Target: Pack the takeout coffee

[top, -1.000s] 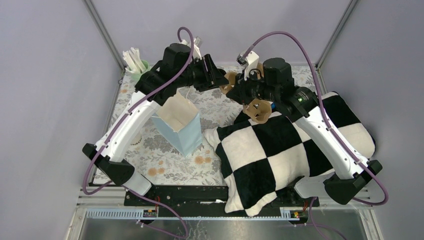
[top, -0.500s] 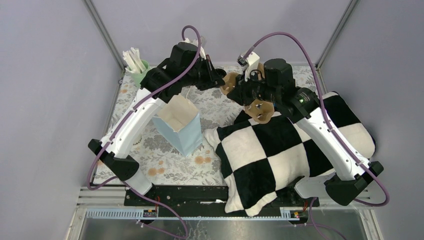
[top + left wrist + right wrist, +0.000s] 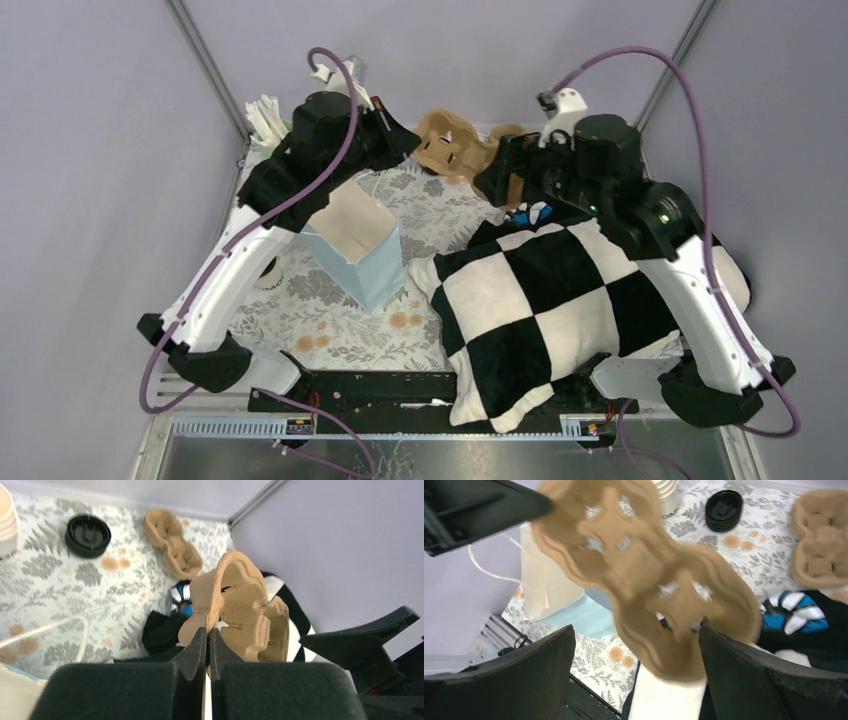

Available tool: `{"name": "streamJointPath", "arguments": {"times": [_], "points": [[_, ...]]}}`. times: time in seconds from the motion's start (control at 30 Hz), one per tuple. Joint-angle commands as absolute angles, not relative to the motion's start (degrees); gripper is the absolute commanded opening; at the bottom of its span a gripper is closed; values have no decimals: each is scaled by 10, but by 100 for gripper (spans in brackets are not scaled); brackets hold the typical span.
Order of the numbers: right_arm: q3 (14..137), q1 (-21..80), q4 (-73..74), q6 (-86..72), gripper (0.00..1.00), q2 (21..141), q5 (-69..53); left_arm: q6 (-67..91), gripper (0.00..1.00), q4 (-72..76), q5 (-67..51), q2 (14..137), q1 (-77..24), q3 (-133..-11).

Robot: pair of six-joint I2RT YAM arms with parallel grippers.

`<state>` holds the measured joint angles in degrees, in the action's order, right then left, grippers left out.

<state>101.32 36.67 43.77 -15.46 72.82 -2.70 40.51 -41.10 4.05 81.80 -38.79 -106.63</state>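
Note:
My right gripper's fingers face the carrier's broad side (image 3: 640, 572), at an angle to its lower rim (image 3: 670, 674), so the next move is to turn and go about 3 cm down and about 3 cm outward before closing on the cup carrier.
A brown cardboard cup carrier (image 3: 447, 148) hangs in the air over the back of the table. My left gripper (image 3: 408, 140) is shut on the edge of this carrier (image 3: 240, 595), its jaws pinched together on the thin rim. My right gripper (image 3: 636, 630) stands wide open just under the carrier (image 3: 644, 575), and its right finger sits close against the carrier's lower edge. A round black lid (image 3: 88, 535) lies on the floral cloth. The takeout coffee itself is hidden or out of view.
A second carrier (image 3: 172, 550) lies on the cloth near the back. An open blue paper bag (image 3: 355, 240) stands left of centre, with a checkered pillow (image 3: 540, 300) on the right. A mint cup of sticks (image 3: 268, 125) is back left. Stacked cream cups (image 3: 665, 490) stand near the lid.
My left gripper closed on the carrier and my right gripper opened and let it go. The left arm carried it up and back; the right arm drew away to the right.

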Motion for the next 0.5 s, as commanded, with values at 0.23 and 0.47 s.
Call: {"name": "streamJointPath", "arguments": {"times": [0.23,0.47], "points": [[834,50,247,-459,83,642,-431,379,0,-336,122,754,-386,-1044],[752,47,72,-563,69,656,-504,387,0,-339,120,735,-387,-1023]]}}
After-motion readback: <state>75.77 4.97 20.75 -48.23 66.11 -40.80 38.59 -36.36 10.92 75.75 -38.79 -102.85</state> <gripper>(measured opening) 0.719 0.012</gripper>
